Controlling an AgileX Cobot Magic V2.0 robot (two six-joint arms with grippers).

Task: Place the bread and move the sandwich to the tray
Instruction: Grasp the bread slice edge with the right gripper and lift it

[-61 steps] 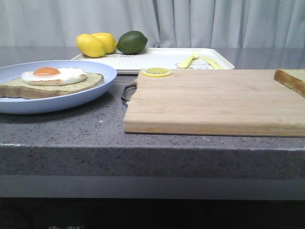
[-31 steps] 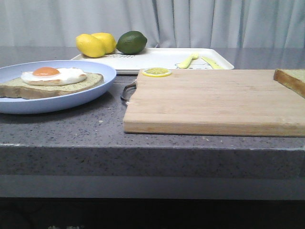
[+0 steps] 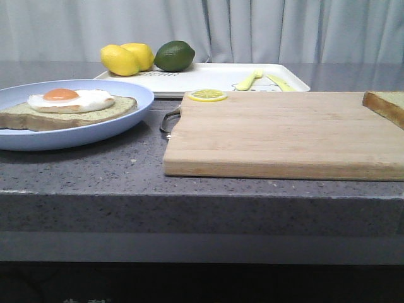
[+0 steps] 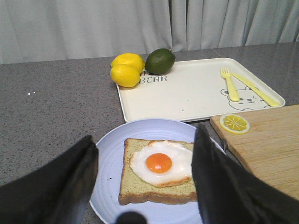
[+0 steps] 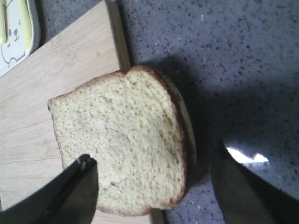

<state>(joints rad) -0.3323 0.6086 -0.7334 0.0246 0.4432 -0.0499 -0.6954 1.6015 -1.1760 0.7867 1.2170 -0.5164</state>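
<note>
My right gripper's fingers are still above the bread's top side and would miss the bread, so it moves lower before it closes.
The bread lies flat on the right end of the wooden cutting board, one crust edge hanging over the counter. In the right wrist view my right gripper is open above the bread, one finger on each side of it. The sandwich's egg-topped slice rests on a light blue plate at the left. Over that slice and its plate my left gripper hangs open and holds nothing. The white tray sits behind. Neither gripper shows in the front view.
Two lemons and an avocado crowd the tray's far left corner. Yellow cutlery lies on its right side. A lemon slice sits on the board's back left corner, a metal handle at its left end.
</note>
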